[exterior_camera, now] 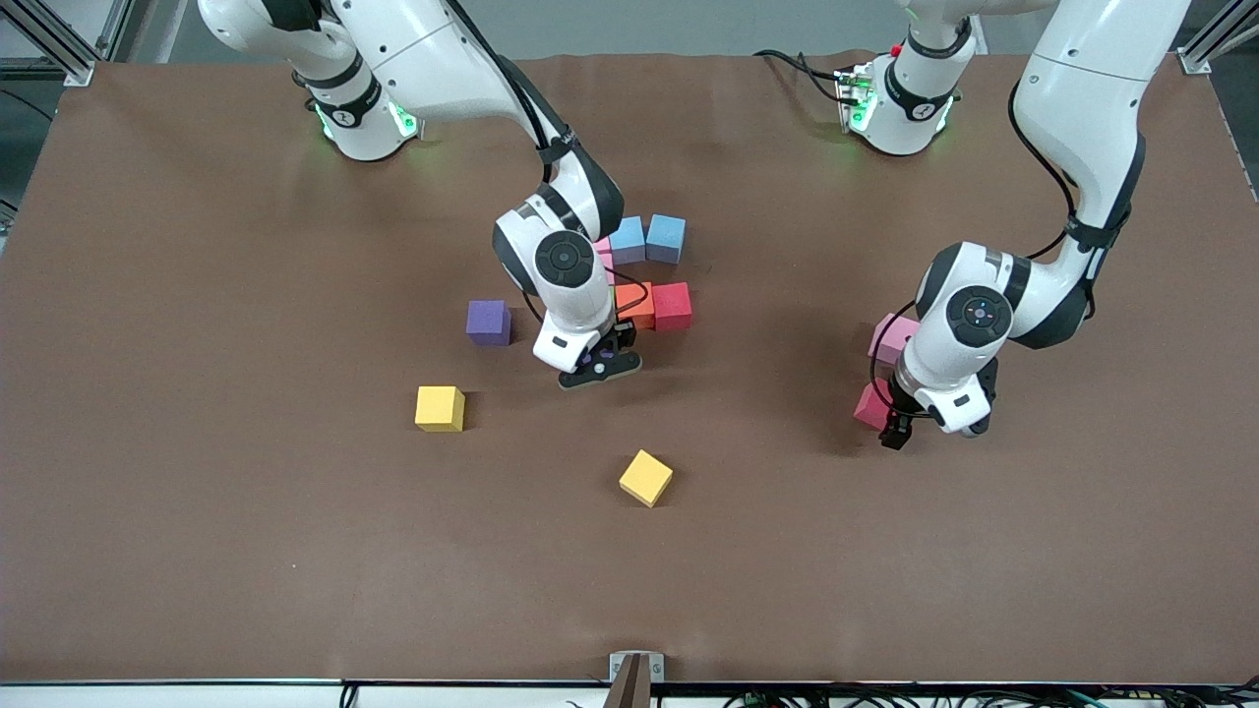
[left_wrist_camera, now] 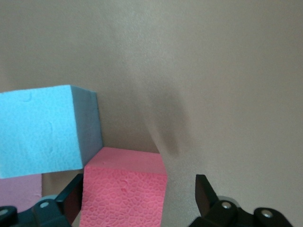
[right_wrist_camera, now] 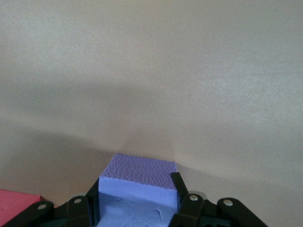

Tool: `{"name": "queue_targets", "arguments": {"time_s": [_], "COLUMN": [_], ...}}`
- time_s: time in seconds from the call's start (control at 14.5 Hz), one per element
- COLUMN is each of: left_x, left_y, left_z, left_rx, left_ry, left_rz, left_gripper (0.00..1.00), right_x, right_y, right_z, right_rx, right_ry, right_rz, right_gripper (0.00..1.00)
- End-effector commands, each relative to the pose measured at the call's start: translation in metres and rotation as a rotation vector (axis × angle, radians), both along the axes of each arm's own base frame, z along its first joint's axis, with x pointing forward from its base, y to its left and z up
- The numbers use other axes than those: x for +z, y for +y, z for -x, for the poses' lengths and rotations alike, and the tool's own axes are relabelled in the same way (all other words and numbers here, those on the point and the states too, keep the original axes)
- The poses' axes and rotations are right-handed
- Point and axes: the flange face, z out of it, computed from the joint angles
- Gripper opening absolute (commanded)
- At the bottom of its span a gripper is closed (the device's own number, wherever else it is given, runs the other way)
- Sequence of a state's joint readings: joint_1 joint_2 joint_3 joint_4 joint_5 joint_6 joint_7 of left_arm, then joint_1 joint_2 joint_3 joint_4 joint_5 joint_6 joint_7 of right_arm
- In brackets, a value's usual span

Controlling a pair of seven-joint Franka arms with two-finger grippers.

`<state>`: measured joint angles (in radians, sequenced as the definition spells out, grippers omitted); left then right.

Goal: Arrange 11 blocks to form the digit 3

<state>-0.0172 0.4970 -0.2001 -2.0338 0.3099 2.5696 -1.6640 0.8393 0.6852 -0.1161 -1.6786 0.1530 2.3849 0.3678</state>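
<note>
My left gripper should close now, because my left gripper's fingers are level with the block. Closing now would hold the red block (left_wrist_camera: 123, 196).
My right gripper (exterior_camera: 598, 368) is shut on a purple block (right_wrist_camera: 138, 188), low over the table beside the orange block (exterior_camera: 637, 304). That orange block touches a red block (exterior_camera: 673, 305). Two light blue blocks (exterior_camera: 646, 239) and a pink one (exterior_camera: 603, 256) lie just farther from the camera, partly hidden by the right arm. A second purple block (exterior_camera: 489, 323) lies alone. My left gripper (left_wrist_camera: 138, 198) stands open astride a red block (left_wrist_camera: 124, 191) at the left arm's end, next to a light blue block (left_wrist_camera: 42, 132). A pink block (exterior_camera: 891, 337) shows beside that wrist.
Two yellow cubes lie nearer the camera: one (exterior_camera: 440, 408) by the lone purple block, the other (exterior_camera: 646, 478) tilted at mid-table. The brown mat (exterior_camera: 295, 551) spreads wide toward the front edge.
</note>
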Motion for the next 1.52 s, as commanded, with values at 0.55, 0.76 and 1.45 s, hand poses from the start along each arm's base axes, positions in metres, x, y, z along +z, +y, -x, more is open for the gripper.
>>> {"name": "queue_targets", "arguments": {"time_s": [0.55,0.76,1.45], "left_x": [-0.005,-0.002,0.067], "left_y": [-0.003,-0.003,0.002], "left_z": [-0.004,-0.004,-0.024], "left_rx": [-0.119,-0.121,-0.052], "left_ry": [-0.014,-0.019,-0.053], "left_rz": [-0.001,-0.002,-0.004], "left_gripper": [0.85,0.60,0.41], "right_x": [-0.003,-0.003,-0.004], "right_y": [0.001,0.000,-0.003], "right_z": [0.014,0.014,0.012], "right_rx": [-0.047,-0.030,0.007], "right_ry": [0.012,0.011,0.011], "right_rz": [0.003,0.011,0.018], "right_gripper": [0.07,0.07,0.07]}}
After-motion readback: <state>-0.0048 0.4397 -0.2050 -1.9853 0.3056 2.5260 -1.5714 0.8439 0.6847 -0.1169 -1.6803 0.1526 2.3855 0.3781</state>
